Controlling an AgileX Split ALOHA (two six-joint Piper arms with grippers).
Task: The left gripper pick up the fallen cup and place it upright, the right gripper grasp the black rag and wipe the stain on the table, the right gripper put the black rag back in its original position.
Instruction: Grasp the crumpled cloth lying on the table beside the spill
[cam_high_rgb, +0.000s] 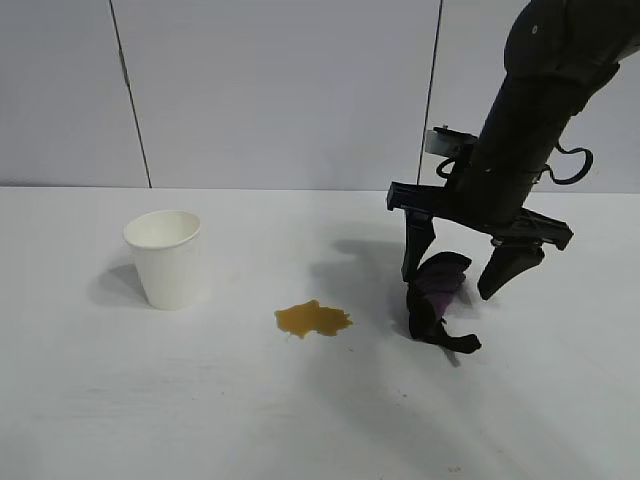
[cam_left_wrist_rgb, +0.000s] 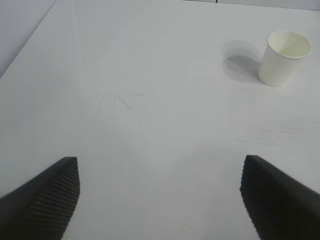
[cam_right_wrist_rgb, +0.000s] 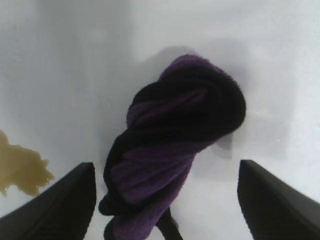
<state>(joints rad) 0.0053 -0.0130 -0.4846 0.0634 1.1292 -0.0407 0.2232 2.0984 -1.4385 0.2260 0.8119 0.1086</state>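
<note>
My right gripper next needs to grab the bunched purple folds of the black rag, to wipe the amber stain off the table.
The white paper cup stands upright on the table at the left, and also shows in the left wrist view. The amber stain lies at the table's middle. The black rag, with purple folds and a thin tail, lies bunched to the stain's right. My right gripper is open, with its fingers straddling the rag just above the table. The right wrist view shows the rag between the open gripper's fingers, and the stain's edge at the left. My left gripper is open and empty over bare table, far from the cup.
Grey wall panels stand behind the table's far edge. The left arm is outside the exterior view. Bare white table lies between the cup and the stain and along the front.
</note>
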